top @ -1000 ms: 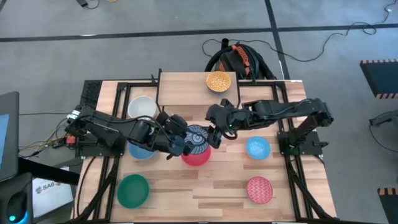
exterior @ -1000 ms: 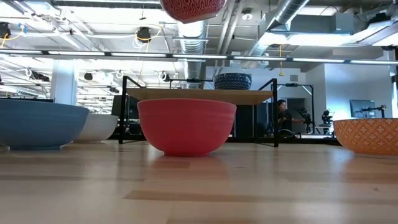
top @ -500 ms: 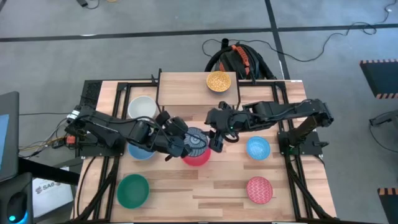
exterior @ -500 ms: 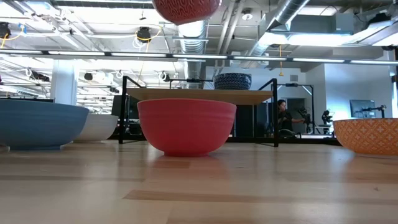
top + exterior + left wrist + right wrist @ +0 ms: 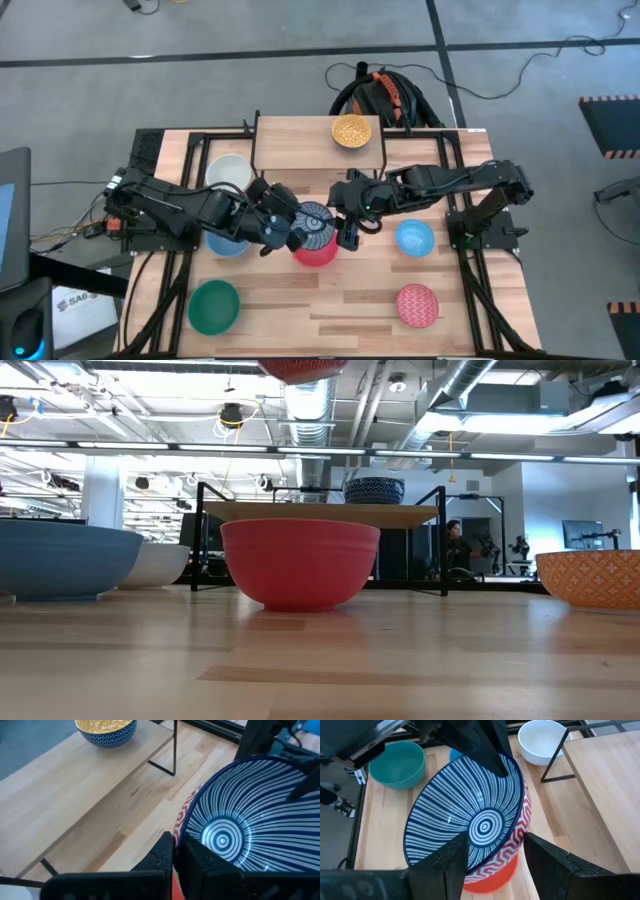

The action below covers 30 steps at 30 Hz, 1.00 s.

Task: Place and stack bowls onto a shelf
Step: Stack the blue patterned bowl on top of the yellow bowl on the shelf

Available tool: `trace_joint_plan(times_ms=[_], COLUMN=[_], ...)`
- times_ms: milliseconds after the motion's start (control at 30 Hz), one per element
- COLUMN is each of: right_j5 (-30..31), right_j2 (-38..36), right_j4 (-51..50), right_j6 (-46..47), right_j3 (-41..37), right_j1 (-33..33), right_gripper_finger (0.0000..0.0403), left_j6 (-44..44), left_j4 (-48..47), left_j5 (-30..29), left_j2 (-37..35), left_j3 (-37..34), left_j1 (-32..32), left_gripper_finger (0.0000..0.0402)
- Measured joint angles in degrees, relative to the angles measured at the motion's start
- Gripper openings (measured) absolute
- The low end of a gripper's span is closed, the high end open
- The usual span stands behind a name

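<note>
My right gripper next needs to pick up the striped bowl by its dark blue rim (image 5: 334, 226). Then it can stack the bowl on the shelf's yellow bowl (image 5: 351, 130).
A bowl (image 5: 316, 222) with blue-and-white stripes inside and a red pattern outside hangs tilted above a plain red bowl (image 5: 316, 252), which stands on the table. My left gripper (image 5: 293, 228) is shut on its rim. My right gripper (image 5: 345, 228) is open at the bowl's opposite side. Its fingers (image 5: 451, 860) stand one over the striped inside and one beyond the red outside; I cannot tell whether they touch. The shelf (image 5: 300, 145) stands at the far edge, with a yellow bowl (image 5: 351, 130) on its top. My left gripper pinches the striped bowl's rim (image 5: 184, 822), one finger inside the bowl and one on the red outer wall. It comes slanting down from the table's left. The bowl is lifted clear, tilted, over the red bowl (image 5: 300, 565); only its underside (image 5: 300, 368) shows in the low view.
On the table stand a white bowl (image 5: 228, 172), a light blue bowl (image 5: 222, 243) under the left arm, a green bowl (image 5: 214, 305), another light blue bowl (image 5: 414, 238) and a pink patterned bowl (image 5: 417, 305). Most of the shelf's board is bare.
The held striped bowl has gone up a little: less of its underside shows in the low view. My right gripper has rolled slightly at the bowl's side and stays open. The red bowl has not moved.
</note>
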Motion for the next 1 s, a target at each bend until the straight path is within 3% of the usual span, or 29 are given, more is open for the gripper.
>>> trace_joint_plan(times_ms=[533, 800, 1000], right_j5=[0.12, -0.25, -4.02], right_j2=[-0.06, 0.03, 0.07], right_j4=[-3.03, -3.23, -4.22], right_j6=[3.80, 4.30, 4.24], right_j3=[0.00, -0.02, -0.06], right_j1=[-2.46, -5.12, -7.58], right_gripper_finger=[0.0128, 0.0122, 0.0123], left_j6=[-3.48, -3.28, 7.85], left_j4=[4.03, 6.64, 10.07], left_j5=[-0.21, 0.40, 0.84], left_j2=[0.06, 0.06, 0.06], left_j3=[-0.09, -0.09, -0.09], left_j1=[0.12, 1.69, 2.89], left_gripper_finger=[0.0001, 0.0001, 0.0001])
